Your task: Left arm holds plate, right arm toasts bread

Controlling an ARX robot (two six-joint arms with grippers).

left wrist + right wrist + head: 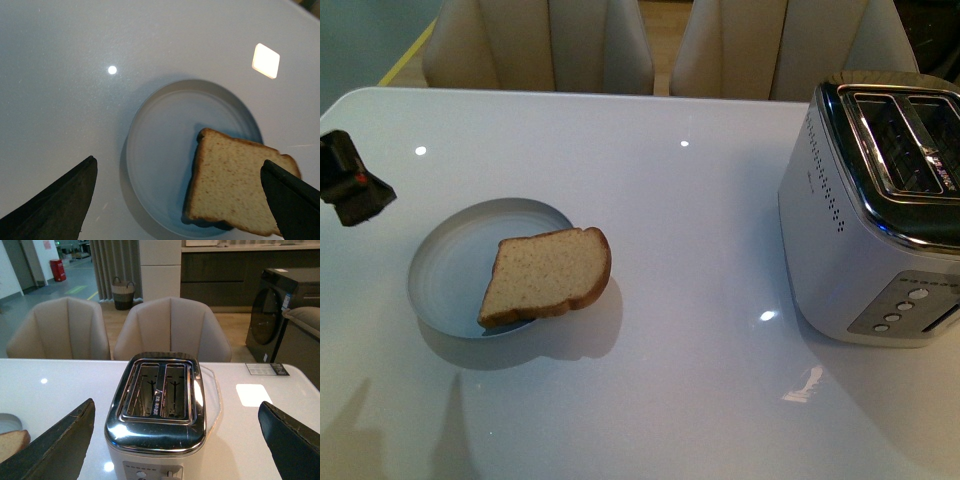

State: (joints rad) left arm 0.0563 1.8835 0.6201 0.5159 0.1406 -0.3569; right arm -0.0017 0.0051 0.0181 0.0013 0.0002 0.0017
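Note:
I will next pick up the plate by its bare rim [416,262] with my left gripper, so that I can hold the plate for the toasting of the bread [548,275].
The bread [548,275] is a light-brown slice with a darker crust, lying on the right part of the pale blue-grey plate [445,270] and overhanging its rim. My left gripper [350,182] is open and empty, at the left edge of the front view, above and to the left of the plate. In the left wrist view the plate [160,150] and bread [235,187] lie below, between my wide-open left gripper [182,200]. My right gripper [175,440] is open and empty, facing the toaster [157,415]; it is out of the front view.
The silver two-slot toaster [870,215] stands at the right of the white glossy table [670,200], its slots empty. Two beige chairs [540,45] stand behind the table's far edge. A dark card [267,369] lies on the table beyond the toaster.

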